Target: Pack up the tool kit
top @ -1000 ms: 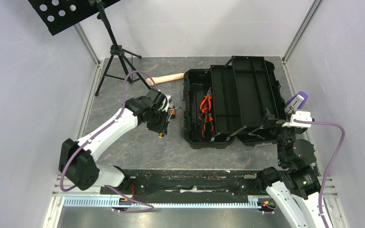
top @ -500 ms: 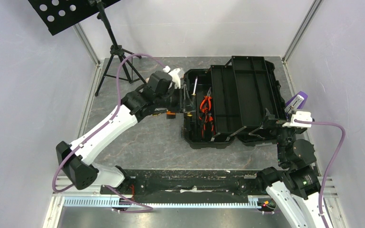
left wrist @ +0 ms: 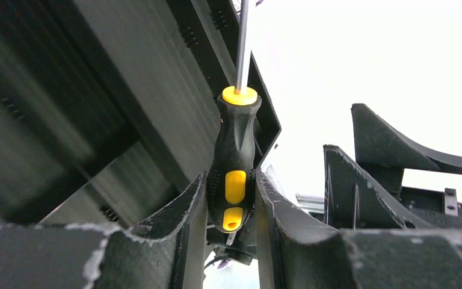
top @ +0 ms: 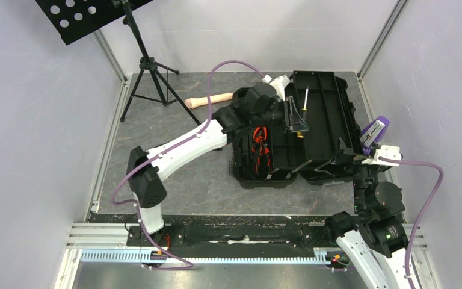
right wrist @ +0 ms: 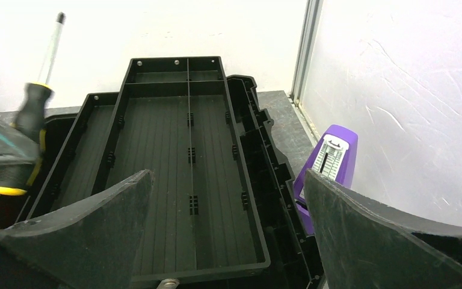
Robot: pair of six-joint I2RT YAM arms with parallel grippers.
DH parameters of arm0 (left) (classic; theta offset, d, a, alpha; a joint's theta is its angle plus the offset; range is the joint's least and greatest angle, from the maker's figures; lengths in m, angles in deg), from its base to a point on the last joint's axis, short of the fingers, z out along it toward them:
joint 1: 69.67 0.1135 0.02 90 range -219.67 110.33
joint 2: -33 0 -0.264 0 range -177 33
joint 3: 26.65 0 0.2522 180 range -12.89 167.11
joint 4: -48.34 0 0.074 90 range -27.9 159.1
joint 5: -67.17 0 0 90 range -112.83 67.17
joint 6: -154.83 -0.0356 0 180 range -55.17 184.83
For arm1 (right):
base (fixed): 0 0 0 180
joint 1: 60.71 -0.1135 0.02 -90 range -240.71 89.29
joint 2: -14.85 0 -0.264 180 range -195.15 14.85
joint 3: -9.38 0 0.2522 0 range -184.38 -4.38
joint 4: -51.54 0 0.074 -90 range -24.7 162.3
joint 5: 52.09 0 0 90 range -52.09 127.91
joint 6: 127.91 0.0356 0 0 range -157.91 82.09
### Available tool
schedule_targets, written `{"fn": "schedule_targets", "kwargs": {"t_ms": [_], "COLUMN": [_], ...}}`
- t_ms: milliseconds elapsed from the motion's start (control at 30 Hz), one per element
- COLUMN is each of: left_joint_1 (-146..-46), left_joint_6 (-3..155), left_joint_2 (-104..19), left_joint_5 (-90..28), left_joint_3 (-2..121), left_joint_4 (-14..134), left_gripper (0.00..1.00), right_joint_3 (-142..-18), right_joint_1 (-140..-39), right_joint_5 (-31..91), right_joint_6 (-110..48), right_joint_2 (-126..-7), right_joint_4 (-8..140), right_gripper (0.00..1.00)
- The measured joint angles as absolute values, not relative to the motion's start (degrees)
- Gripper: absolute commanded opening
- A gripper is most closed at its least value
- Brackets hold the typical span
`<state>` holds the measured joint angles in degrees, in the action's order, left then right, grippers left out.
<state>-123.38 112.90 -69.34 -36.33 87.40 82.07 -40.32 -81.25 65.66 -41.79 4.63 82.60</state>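
Observation:
I should keep holding the screwdriver (top: 305,102) with my left gripper and move it about 5 cm to the right and about 4 cm down first, until it is over the empty ribbed tray. It is high beside the tray now, so it is too early to let go: the screwdriver would fall short, outside that tray.
The black toolbox (top: 328,129) lies open on the table, with orange pliers (top: 260,143) in its left half. My left gripper (top: 296,122) hangs over the box's middle, shut on a yellow and black screwdriver (top: 305,102). In the left wrist view the screwdriver (left wrist: 236,162) stands upright between the fingers (left wrist: 280,211), shaft pointing up. My right gripper (top: 350,158) is open at the box's near right corner. From the right wrist, its fingers (right wrist: 361,235) frame the empty ribbed tray (right wrist: 180,162), and the screwdriver (right wrist: 29,120) shows at the left.
A purple metronome (top: 376,128) stands between the toolbox and the right wall, also in the right wrist view (right wrist: 331,159). A beige cylindrical handle (top: 212,99) lies left of the box, by its back left corner. A black tripod stand (top: 150,69) stands at the back left.
My left arm has swung right with the screwdriver, from the table left of the toolbox to above the box's middle. The right arm has barely moved.

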Motion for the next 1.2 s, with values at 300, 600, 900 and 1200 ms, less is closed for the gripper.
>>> {"fn": "schedule_targets", "kwargs": {"t_ms": [300, 600, 900, 1200], "left_joint_1": [-127.0, -127.7, -127.9, -126.5], "left_joint_6": [119.0, 121.2, 121.0, 108.8], "left_joint_2": [-78.8, -82.3, -81.8, -72.7], "left_joint_5": [-33.6, -33.0, -31.2, -23.6], "left_joint_3": [94.1, 95.3, 95.6, 94.3], "left_joint_4": [79.8, 79.6, 79.1, 88.1], "left_gripper": [0.28, 0.59, 0.66, 0.66], "right_joint_3": [-40.7, -40.7, -40.9, -41.8], "right_joint_1": [-81.2, -81.2, -81.2, -81.2], "right_joint_5": [66.4, 67.2, 67.4, 67.5], "right_joint_6": [-41.8, -41.8, -41.8, -41.9], "right_joint_2": [5.3, 5.6, 5.6, 5.6], "right_joint_4": [83.0, 83.3, 83.4, 83.4], "right_gripper": [0.98, 0.98, 0.98, 0.98]}}
